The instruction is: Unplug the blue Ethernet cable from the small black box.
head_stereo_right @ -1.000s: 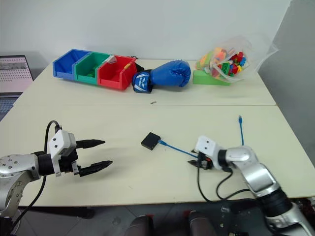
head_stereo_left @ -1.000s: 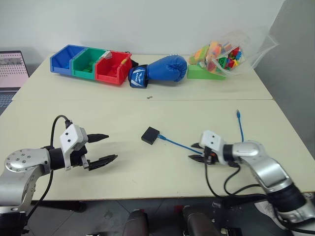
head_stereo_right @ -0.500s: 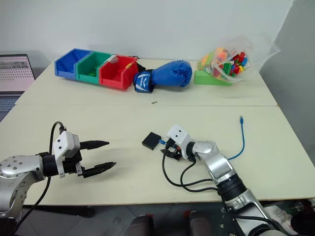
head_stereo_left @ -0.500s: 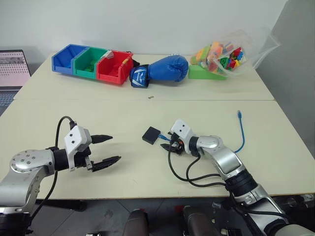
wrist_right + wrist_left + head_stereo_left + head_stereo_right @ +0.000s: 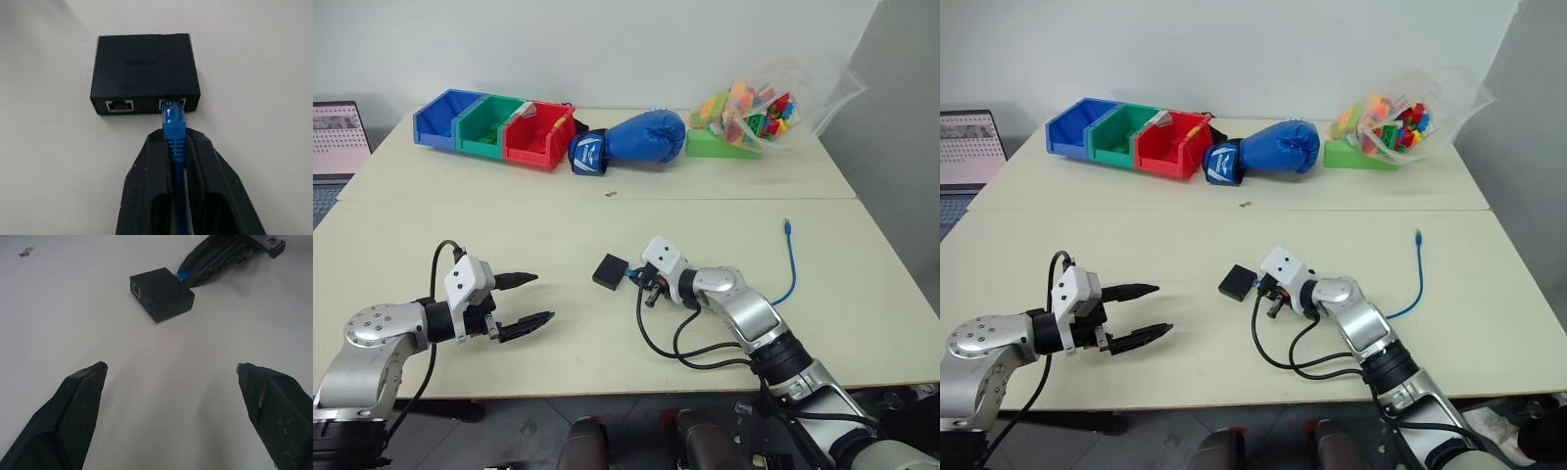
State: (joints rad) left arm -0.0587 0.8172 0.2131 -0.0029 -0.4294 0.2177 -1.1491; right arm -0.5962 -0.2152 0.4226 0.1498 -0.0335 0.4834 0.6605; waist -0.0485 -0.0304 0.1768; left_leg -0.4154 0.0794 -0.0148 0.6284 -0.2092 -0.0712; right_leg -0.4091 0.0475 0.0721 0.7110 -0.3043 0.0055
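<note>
My left gripper grabs the small black box by its loose end [image 5: 603,269] [image 5: 145,293] next, since my right gripper crowds the box's plugged side.
The small black box [image 5: 610,270] lies flat in the middle of the table, also seen in the left wrist view [image 5: 161,293]. The blue Ethernet cable [image 5: 173,129] is plugged into the box's right-hand port [image 5: 171,104]; its other end [image 5: 787,227] lies loose to the right. My right gripper [image 5: 174,142] is shut on the cable just behind the plug, close up to the box [image 5: 145,68]. My left gripper [image 5: 544,297] hovers open over bare table left of the box, nothing between its fingers [image 5: 83,396].
Blue, green and red bins [image 5: 494,125], a blue boxing glove [image 5: 631,137] and a bag of coloured bricks [image 5: 754,106] line the far side. A laptop [image 5: 337,137] sits at the far left. My right arm's black cables [image 5: 671,343] loop on the table.
My right gripper has travelled left along the cable up to the box and closed on the cable behind the plug. The left gripper has stayed open in about the same place.
</note>
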